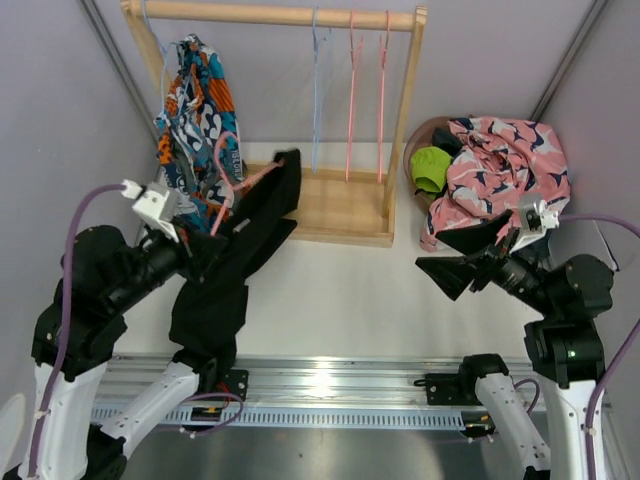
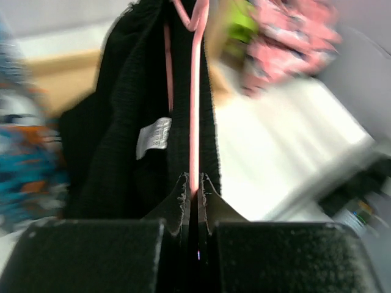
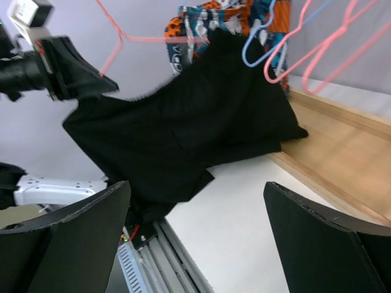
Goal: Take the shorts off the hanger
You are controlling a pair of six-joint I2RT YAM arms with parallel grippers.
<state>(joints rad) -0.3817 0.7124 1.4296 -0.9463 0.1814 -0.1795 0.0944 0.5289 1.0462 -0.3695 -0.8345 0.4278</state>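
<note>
My right gripper will grab the black shorts [image 1: 235, 270] by their edge farthest from my left gripper, leaving the pink hanger free to slide out.
The plain black shorts [image 1: 235, 270] hang on a pink hanger [image 1: 245, 180], pulled off the rack toward the left arm. My left gripper [image 1: 205, 235] is shut on the hanger's pink wire [image 2: 194, 122], with the black shorts [image 2: 122, 140] draped behind it. My right gripper [image 1: 455, 270] is open and empty, right of the shorts and apart from them; its wrist view shows the black shorts [image 3: 183, 128] and the hanger [image 3: 140, 38] ahead. The blue-orange-white print shorts [image 1: 195, 100] hang at the rack's left end. The pink printed shorts [image 1: 500, 165] and lime green shorts [image 1: 430, 168] lie in the basket.
The wooden rack [image 1: 280, 14] stands at the back with its base board [image 1: 340, 210] on the table. A blue empty hanger [image 1: 315, 90] and two pink empty hangers [image 1: 352, 90] hang on its rail. A round basket [image 1: 420, 135] sits at the back right.
</note>
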